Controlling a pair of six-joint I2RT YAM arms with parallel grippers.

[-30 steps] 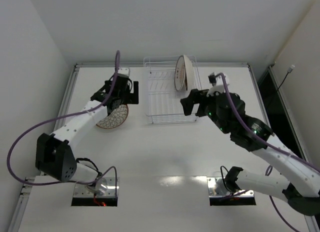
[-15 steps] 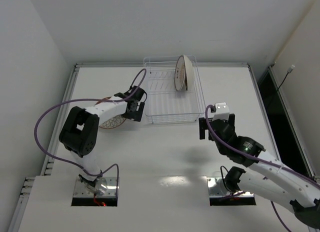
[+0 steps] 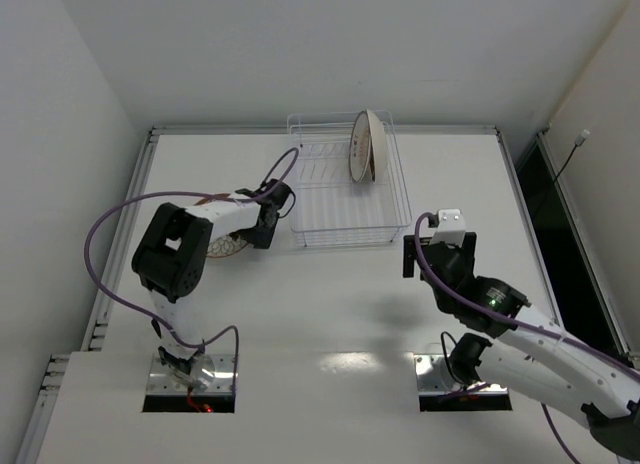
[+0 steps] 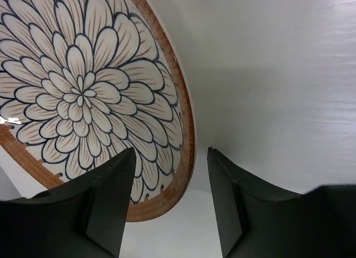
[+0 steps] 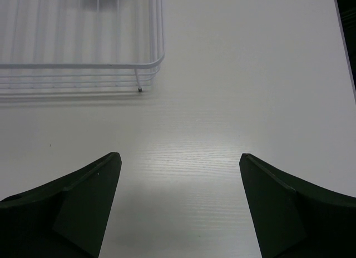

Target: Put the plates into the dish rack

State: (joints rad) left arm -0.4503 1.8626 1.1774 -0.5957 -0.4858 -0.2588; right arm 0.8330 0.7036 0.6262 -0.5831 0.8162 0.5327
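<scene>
My left gripper would leave the plate on the tabletop if I lifted it now, because its open fingers are on either side of the plate's rim with a gap beside it.
A plate (image 4: 83,97) with a petal pattern and an orange-brown rim lies on the table left of the dish rack (image 3: 345,224). In the top view the left arm covers part of this plate (image 3: 226,248). My left gripper (image 4: 171,152) straddles the plate's right rim: one finger hangs over the patterned face, the other over bare table. A gap shows beside the rim. From above, the left gripper (image 3: 262,224) sits at the plate's right edge. Another plate (image 3: 358,149) stands upright in the rack's far right part. My right gripper (image 5: 181,155) is open and empty over bare table, near the rack's corner (image 5: 150,60).
The white table ends in a raised metal frame (image 3: 140,184) on the left, back and right. White walls close in behind and on both sides. The right gripper (image 3: 438,249) hangs off the rack's near right corner. A purple cable (image 3: 120,219) loops above the left arm.
My left gripper has dropped to the flat plate's right rim and its jaws have narrowed. The right arm has pulled back from the rack toward the near right.
</scene>
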